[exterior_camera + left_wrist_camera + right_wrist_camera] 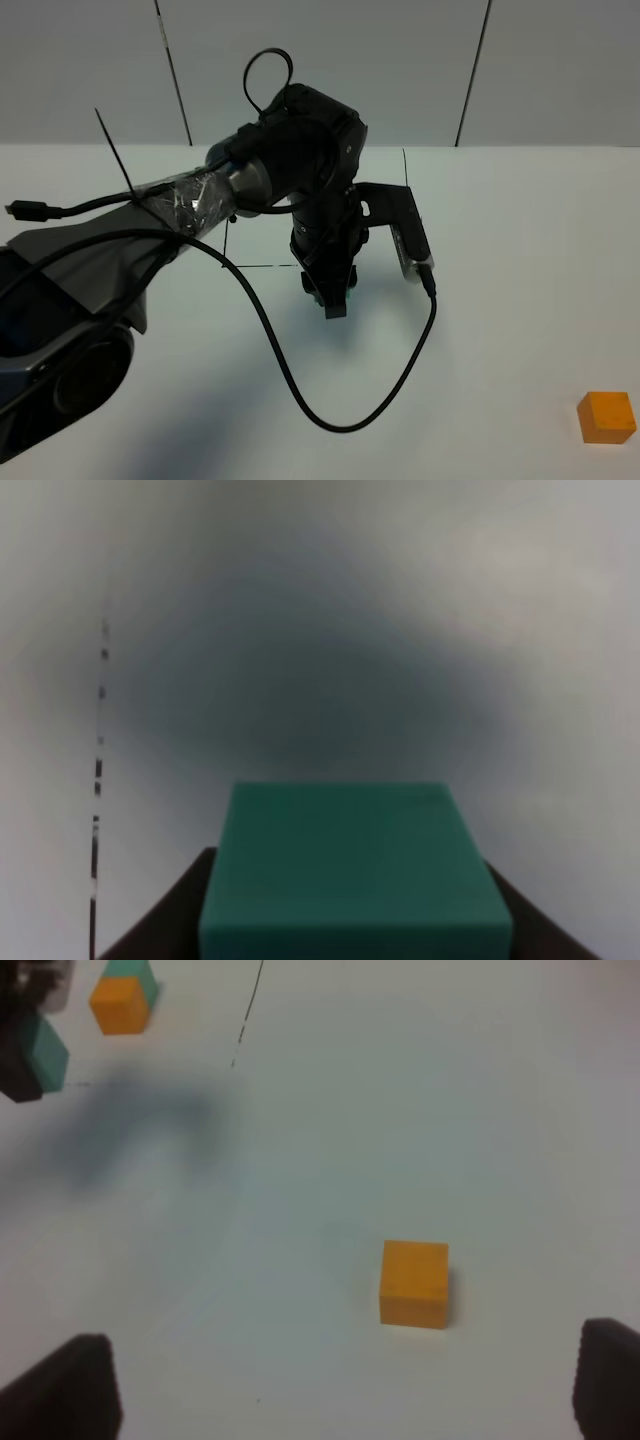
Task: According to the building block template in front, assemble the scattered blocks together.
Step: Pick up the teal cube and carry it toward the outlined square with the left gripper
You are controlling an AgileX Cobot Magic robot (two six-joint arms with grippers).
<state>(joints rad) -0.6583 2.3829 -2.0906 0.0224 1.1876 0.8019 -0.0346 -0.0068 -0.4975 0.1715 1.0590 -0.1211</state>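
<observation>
The teal cube should stay in my left gripper until it sits on the tabletop, because a wide, soft shadow lies apart from the cube's edge. I should lower it about 6 cm first, then let go.
My left gripper reaches over the middle of the table and is shut on the teal cube, whose dark fingers flank it in the left wrist view. The same teal cube shows in the right wrist view, just in front of the template, an orange cube with a teal one behind it. In the exterior high view the arm hides the template. The loose orange cube lies at the front right. My right gripper hovers open a little short of the orange cube, with nothing between its fingers.
Thin black outline lines mark the white table behind and beside the left arm. A black cable loops down from that arm over the table's middle. A grey wall stands at the back.
</observation>
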